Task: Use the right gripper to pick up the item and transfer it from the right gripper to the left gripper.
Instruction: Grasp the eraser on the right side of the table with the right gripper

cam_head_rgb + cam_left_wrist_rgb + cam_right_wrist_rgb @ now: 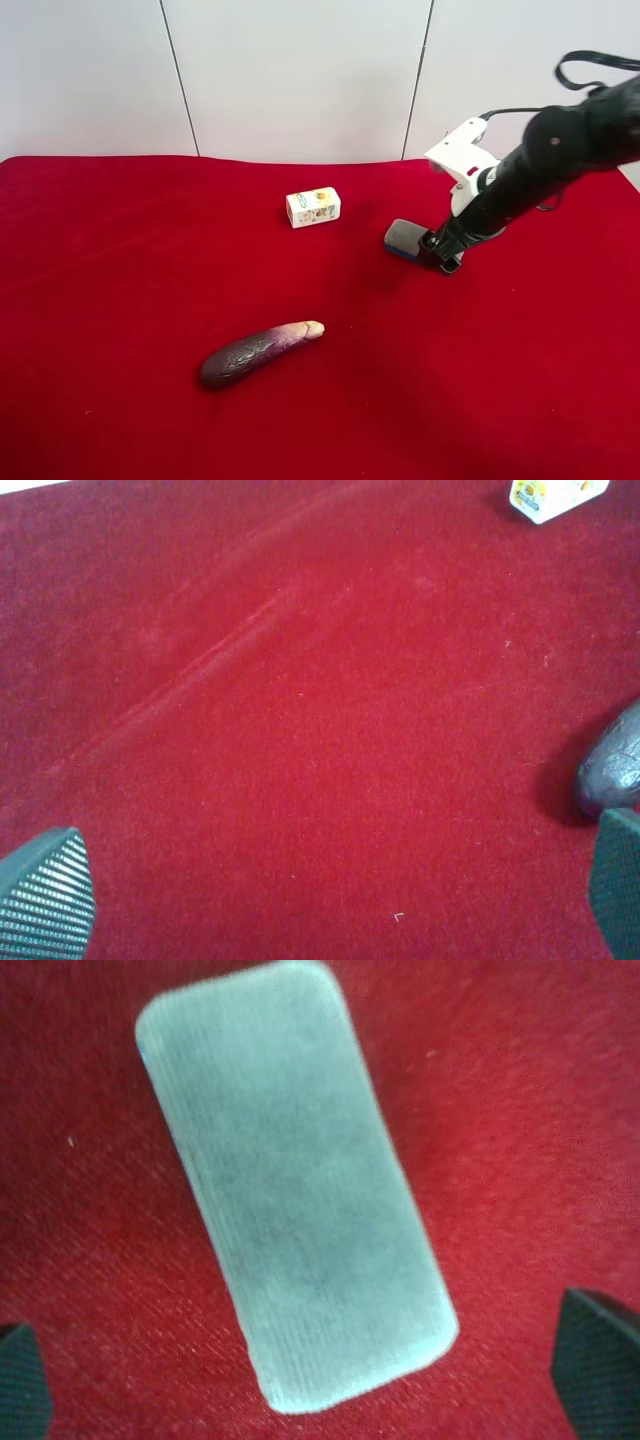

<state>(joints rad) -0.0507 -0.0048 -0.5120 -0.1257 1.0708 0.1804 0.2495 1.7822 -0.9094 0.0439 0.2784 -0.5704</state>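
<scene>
I need to grip the grey pad by one short end next with my right gripper, so that the grey pad's other end (396, 236) stays free for my left gripper.
The item (403, 238), a grey felt pad on a thin blue base, lies flat on the red cloth right of centre. In the right wrist view the item (295, 1190) fills the frame, lying slantwise. My right gripper (440, 255), black fingers under a white housing, is down at the item's right end. In the right wrist view the right gripper (310, 1375) is open, with a fingertip at each side of the pad's near end and not touching it. My left gripper (330, 900) is open and empty over bare cloth. It is out of the exterior high view.
A small white printed carton (313, 207) stands left of the item; it also shows in the left wrist view (545, 495). A purple eggplant (258, 353) lies towards the front; its end shows in the left wrist view (615, 770). Red cloth (120, 280) covers the table.
</scene>
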